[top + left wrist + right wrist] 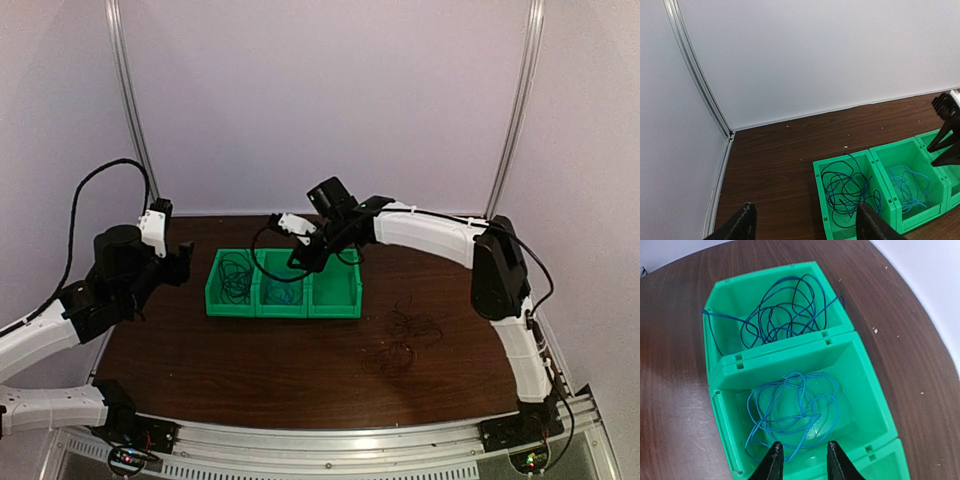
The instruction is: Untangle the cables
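One thin brown cable has a piece poking from the tangle's edge. My right gripper will grab the cable there next to untangle it.
A bright blue cable [792, 407] lies coiled in the middle green bin [860, 365]; it also shows in the top view [281, 293]. A dark blue-black cable [782, 310] lies in the left bin [218, 290], with one loop over its rim. A tangle of thin brown cables [405, 340] lies on the table right of the bins. My right gripper [802, 449] is open and empty just above the middle bin, over the blue cable. My left gripper [805, 212] is open and empty, above the table left of the bins.
Three green bins stand in a row mid-table; the right one [336, 292] looks empty. White walls and aluminium posts [130, 90] enclose the brown table [250, 370]. The right arm [440, 235] arches over the table's back right.
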Available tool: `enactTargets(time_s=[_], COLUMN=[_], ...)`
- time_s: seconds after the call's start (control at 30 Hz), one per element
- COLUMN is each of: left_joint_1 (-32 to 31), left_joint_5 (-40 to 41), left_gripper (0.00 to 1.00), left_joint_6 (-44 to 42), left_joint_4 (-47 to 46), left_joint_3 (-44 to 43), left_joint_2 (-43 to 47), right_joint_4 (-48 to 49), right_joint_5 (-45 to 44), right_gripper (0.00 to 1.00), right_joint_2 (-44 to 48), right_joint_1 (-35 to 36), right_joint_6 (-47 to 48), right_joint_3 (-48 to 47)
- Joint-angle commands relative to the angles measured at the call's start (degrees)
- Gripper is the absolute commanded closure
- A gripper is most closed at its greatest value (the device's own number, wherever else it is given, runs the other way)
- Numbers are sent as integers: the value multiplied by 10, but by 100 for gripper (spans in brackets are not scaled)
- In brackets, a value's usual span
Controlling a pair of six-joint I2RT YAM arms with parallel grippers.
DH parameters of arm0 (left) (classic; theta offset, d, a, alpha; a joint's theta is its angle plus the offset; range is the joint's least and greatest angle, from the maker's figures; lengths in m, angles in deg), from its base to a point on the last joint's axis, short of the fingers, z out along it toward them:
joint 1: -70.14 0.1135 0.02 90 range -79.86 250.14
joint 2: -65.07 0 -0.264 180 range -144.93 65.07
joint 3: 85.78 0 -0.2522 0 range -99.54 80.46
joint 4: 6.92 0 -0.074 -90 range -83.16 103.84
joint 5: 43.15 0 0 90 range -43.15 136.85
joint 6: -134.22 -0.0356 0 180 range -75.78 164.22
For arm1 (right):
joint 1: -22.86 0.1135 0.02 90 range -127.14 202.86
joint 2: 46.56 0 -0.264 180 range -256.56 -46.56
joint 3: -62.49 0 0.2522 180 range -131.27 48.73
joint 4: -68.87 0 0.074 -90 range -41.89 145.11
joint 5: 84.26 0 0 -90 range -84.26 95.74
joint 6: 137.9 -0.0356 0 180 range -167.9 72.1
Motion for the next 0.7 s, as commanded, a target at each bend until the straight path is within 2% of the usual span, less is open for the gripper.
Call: enactTargets(time_s=[0.0, 0.2, 0.37, 0.5, 0.67], left_joint_1=[4, 4, 4, 4, 4], left_joint_5=[-15, -70, -111, -121, -127], left_gripper=[31, 31, 32, 33, 33], left_joint_6=[-3, -9, -20, -26, -27], left_joint_4=[-26, -38, -40, -40, -40], left_joint_3=[4, 6, 4, 3, 6], left_joint_2=[-4, -6, -21, -25, -22], right_joint_4=[-50, -19, -18, -45, -47], right_joint_5=[-20, -44, -35, -14, -46], right_gripper=[69, 67, 68, 69, 66], right_joint_2=[92, 229, 330, 371, 386], right_joint_1=[-4, -40, -110, -178, -210], right_joint_6=[9, 27, 42, 84, 173], right_joint_3=[6, 194, 333, 397, 482])
